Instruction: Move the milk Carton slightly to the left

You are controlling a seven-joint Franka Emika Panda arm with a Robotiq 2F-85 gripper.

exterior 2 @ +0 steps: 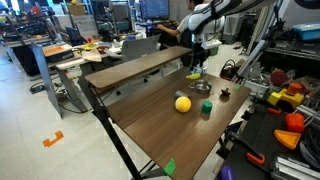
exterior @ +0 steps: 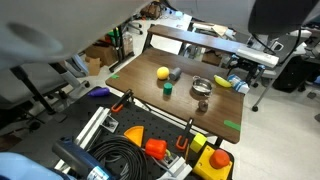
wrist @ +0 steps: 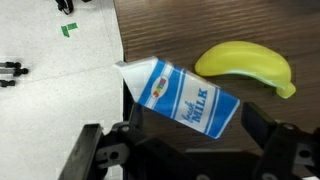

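Observation:
The robot's gripper needs to close on the carton now: in the wrist view its fingers are on either side of the carton's MILK end (wrist: pixel 201 105), so they would hold the carton.
In the wrist view the milk carton (wrist: pixel 182 98), white with blue stripes and the word MILK, rests tilted on the brown table (wrist: pixel 200 25) close to its edge. My gripper (wrist: pixel 194 120) is open, with one dark finger on each side of the carton. The finger on the right stands clear of it. A yellow banana-shaped thing (wrist: pixel 245 68) lies just beyond the carton. In both exterior views the gripper (exterior: pixel 236 77) (exterior 2: pixel 196 63) is low over the far end of the table. There the carton is visible just under the gripper.
On the table are a yellow ball (exterior 2: pixel 182 103), a small green cup (exterior 2: pixel 206 105), a grey metal bowl (exterior 2: pixel 203 85) and a small dark object (exterior 2: pixel 226 95). The table edge drops to the floor beside the carton, with green tape (wrist: pixel 68 29) below. A cluttered cart stands alongside.

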